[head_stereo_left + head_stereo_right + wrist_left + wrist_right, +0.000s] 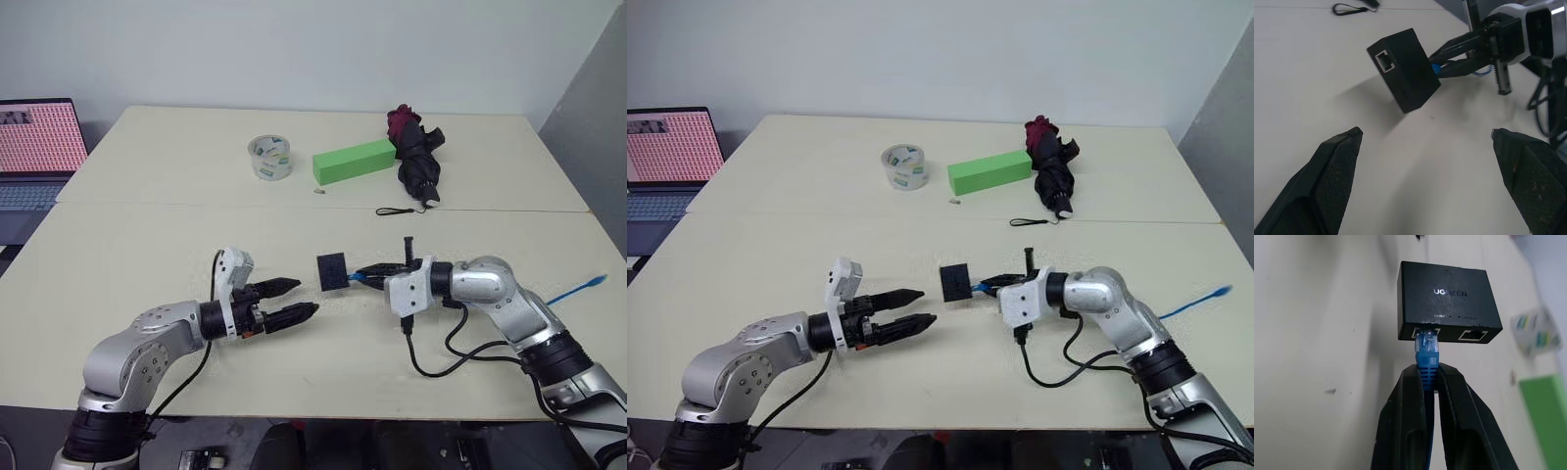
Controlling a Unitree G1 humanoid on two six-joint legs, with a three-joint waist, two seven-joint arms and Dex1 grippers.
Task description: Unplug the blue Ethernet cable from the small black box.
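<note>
My left gripper should grab the small black box by its end with the empty port (323,274) next, because my right gripper's fingers crowd the box's plugged end.
The small black box (333,271) hangs tilted just above the table, held up only by the plug in one of its ports. That plug belongs to the blue Ethernet cable (1427,350), still seated in the box (1447,301). My right gripper (1427,377) is shut on the cable's blue boot right behind the plug. The cable's other end (588,284) lies at the table's right edge. My left gripper (306,297) stands open a short way left of the box, pointing at it. In the left wrist view the box (1405,68) shows an empty port beyond the wide-apart fingers (1337,166).
At the back of the table are a tape roll (269,157), a green block (353,162) and a folded black umbrella (416,157) with its strap (397,210). A laptop (34,147) stands off the far left. Black robot wiring (451,357) loops under my right arm.
</note>
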